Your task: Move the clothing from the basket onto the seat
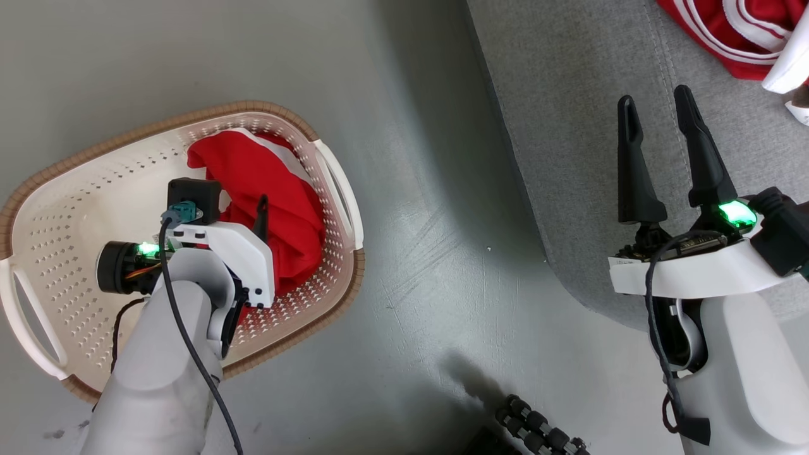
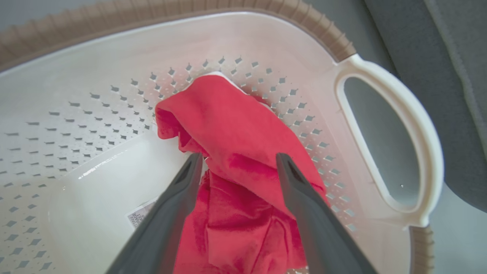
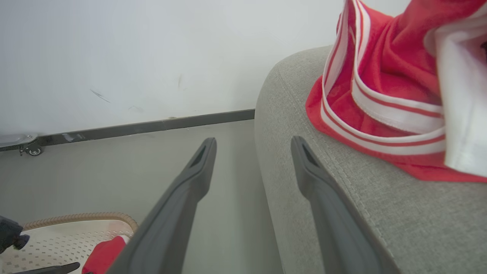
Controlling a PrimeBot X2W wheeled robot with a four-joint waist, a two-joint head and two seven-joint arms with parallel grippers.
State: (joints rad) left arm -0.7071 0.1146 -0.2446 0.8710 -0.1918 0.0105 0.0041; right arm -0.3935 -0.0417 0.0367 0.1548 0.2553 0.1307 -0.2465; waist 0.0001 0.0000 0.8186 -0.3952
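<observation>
The rest of the red clothing lies slack against the side of the basket. My left gripper next needs to grab the clothing's raised middle fold [image 1: 244, 206] [image 2: 239, 168] to move the clothing onto the seat.
The cream basket [image 1: 76, 208] with its brown rim stands on the floor at the left. A red piece of clothing [image 1: 272, 189] with a white stripe lies crumpled against its right wall. My left gripper [image 2: 239, 160] reaches down into the basket and is open, its fingers straddling the red fabric [image 2: 236, 125] without closing on it. One left finger [image 1: 261, 218] shows past the wrist in the head view. My right gripper [image 1: 655, 101] is open and holds nothing, hovering above the left edge of the grey seat [image 1: 569, 158]. Red clothing with white stripes [image 1: 727, 31] lies on the seat beyond it.
Bare grey floor [image 1: 430, 253] separates the basket from the seat. A black segmented object [image 1: 537, 430] lies on the floor near the bottom. The basket's white handle [image 2: 380, 133] faces the seat. A white wall and dark baseboard [image 3: 152, 127] stand behind.
</observation>
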